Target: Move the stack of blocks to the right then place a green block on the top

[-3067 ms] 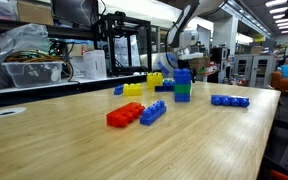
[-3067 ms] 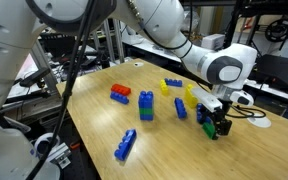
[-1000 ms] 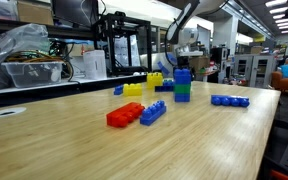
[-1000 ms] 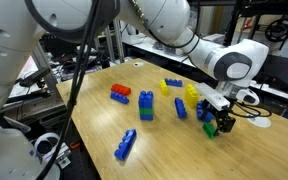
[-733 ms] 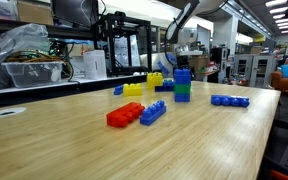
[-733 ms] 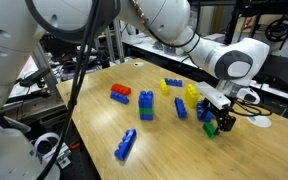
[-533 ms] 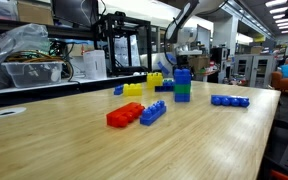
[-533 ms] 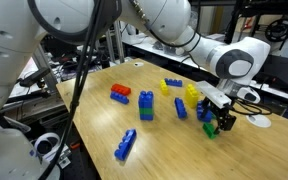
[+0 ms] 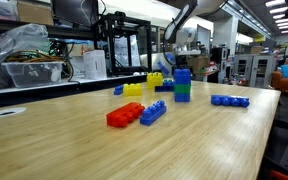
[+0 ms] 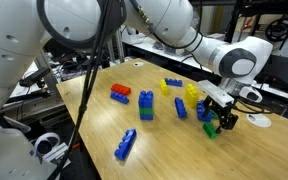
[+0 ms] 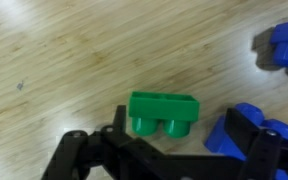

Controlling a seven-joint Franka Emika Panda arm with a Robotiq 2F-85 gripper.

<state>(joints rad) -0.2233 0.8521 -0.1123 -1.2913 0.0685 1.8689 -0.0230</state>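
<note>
My gripper will next grab the small green block (image 10: 211, 129) (image 11: 164, 111) by its two ends. Its studs and bottom will stay free, so my gripper can place it on the stack.
The stack of blocks (image 9: 182, 85) (image 10: 146, 105) stands upright in mid-table, with blue layers above green. A small green block (image 11: 164, 111) (image 10: 211, 129) lies on the wood near the table's far edge, two round studs showing. My gripper (image 11: 182, 126) (image 10: 217, 121) hangs low over it, open. One black finger (image 11: 117, 128) is beside the block's left end. The other finger (image 11: 252, 138) is well off its right end and stands against a blue brick (image 11: 231, 138). Nothing is held. In the exterior view from the table's end the gripper shows just above and behind the stack.
A red brick and a long blue brick (image 9: 152, 112) (image 10: 126, 144) lie near the stack. Yellow bricks (image 9: 132, 89) (image 10: 192, 93), a flat blue brick (image 9: 229, 100) and another blue brick (image 11: 287, 45) sit around. The table edge is close behind the gripper.
</note>
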